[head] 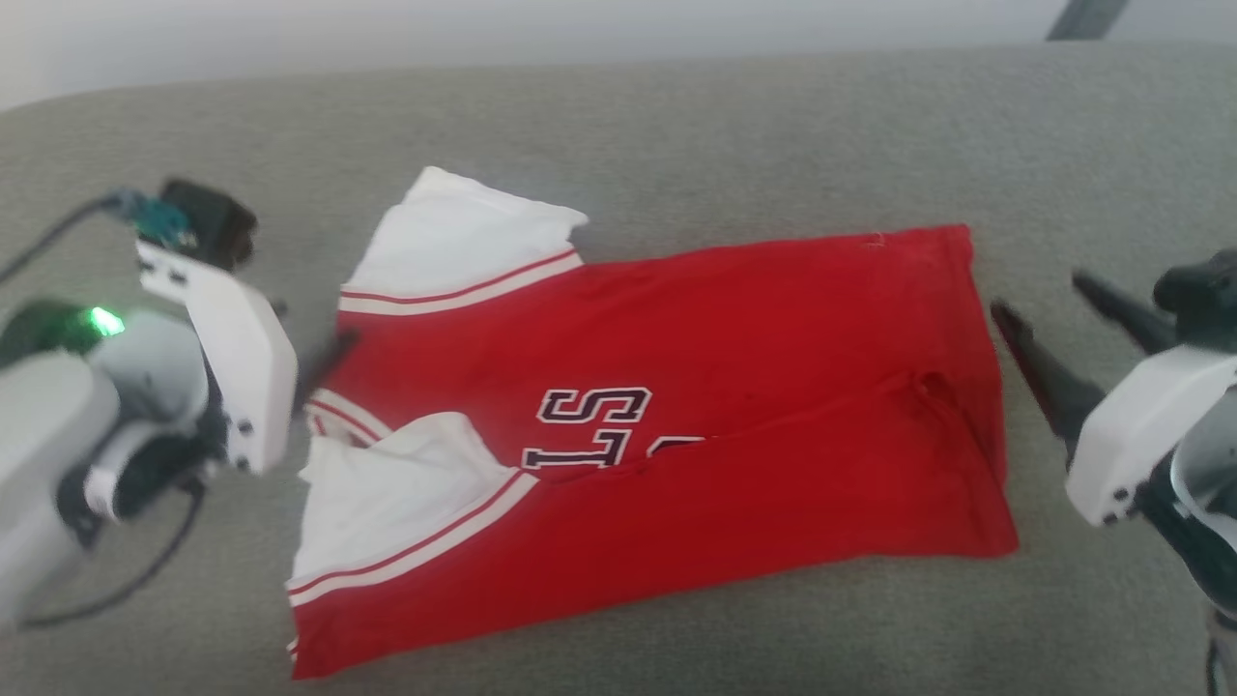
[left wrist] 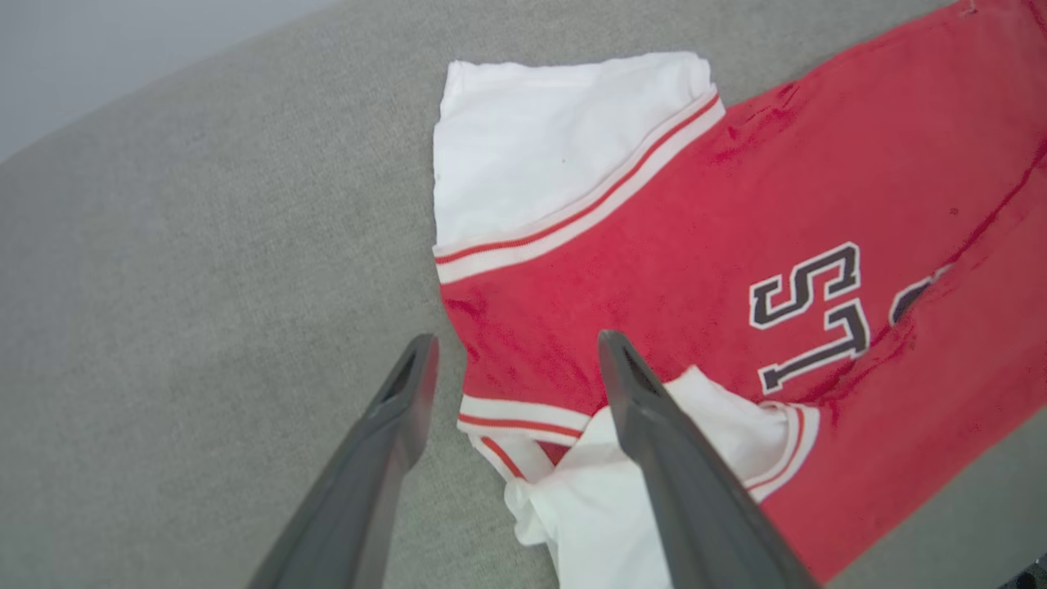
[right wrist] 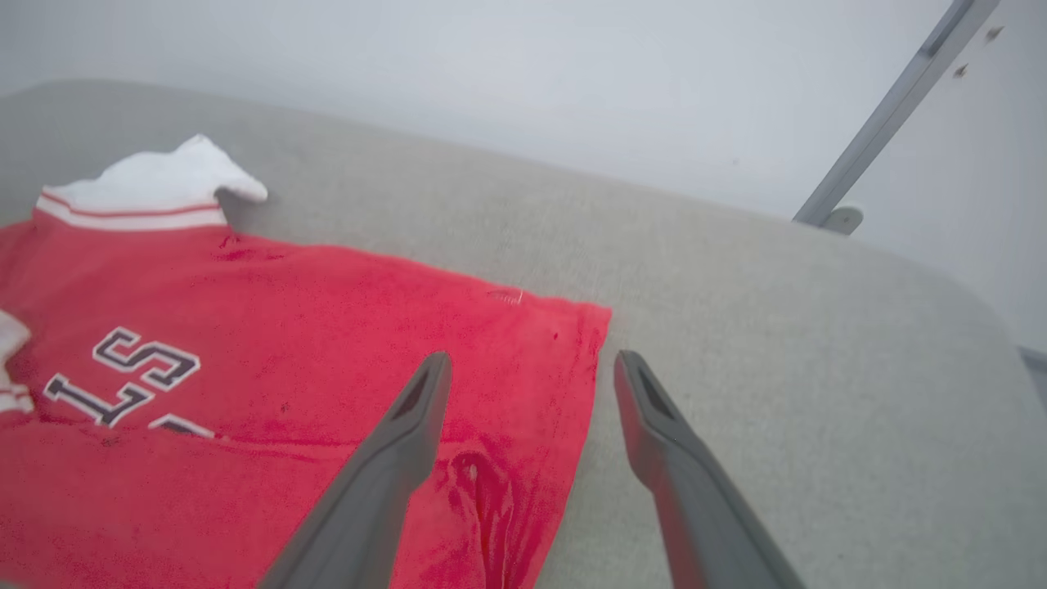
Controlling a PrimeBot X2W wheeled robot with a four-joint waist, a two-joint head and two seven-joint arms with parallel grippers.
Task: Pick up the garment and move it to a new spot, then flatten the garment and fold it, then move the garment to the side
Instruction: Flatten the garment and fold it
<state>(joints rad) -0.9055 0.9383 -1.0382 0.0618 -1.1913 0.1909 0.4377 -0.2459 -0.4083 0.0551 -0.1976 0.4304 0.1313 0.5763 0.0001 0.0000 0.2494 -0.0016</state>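
I will next grab the garment by its shoulder-edge corner tip point(head: 432, 175) with my left gripper, to fold the garment point(head: 734, 406) over its letters.
The garment point(head: 734, 406) lies on the grey cushion, folded lengthwise, with its near side flap laid over the front so only the letters "LS" point(head: 589, 430) show. Both white sleeves point(head: 454, 246) point to the far side at the shirt's left end, and the hem faces right. My left gripper point(left wrist: 515, 356) is open, hovering over the collar end by the striped trim point(left wrist: 523, 417); its dark fingertip point(head: 333, 350) shows at the shirt's left edge. My right gripper point(right wrist: 532, 368) is open above the hem's far corner point(right wrist: 572, 327), and in the head view its fingers point(head: 1044, 372) stand just right of the hem.
The grey fabric surface point(head: 676, 126) stretches all around the shirt, with a pale wall behind it. A grey metal bar point(right wrist: 891, 106) leans at the far right beyond the cushion's edge. Cables point(head: 126, 570) trail by the left arm.
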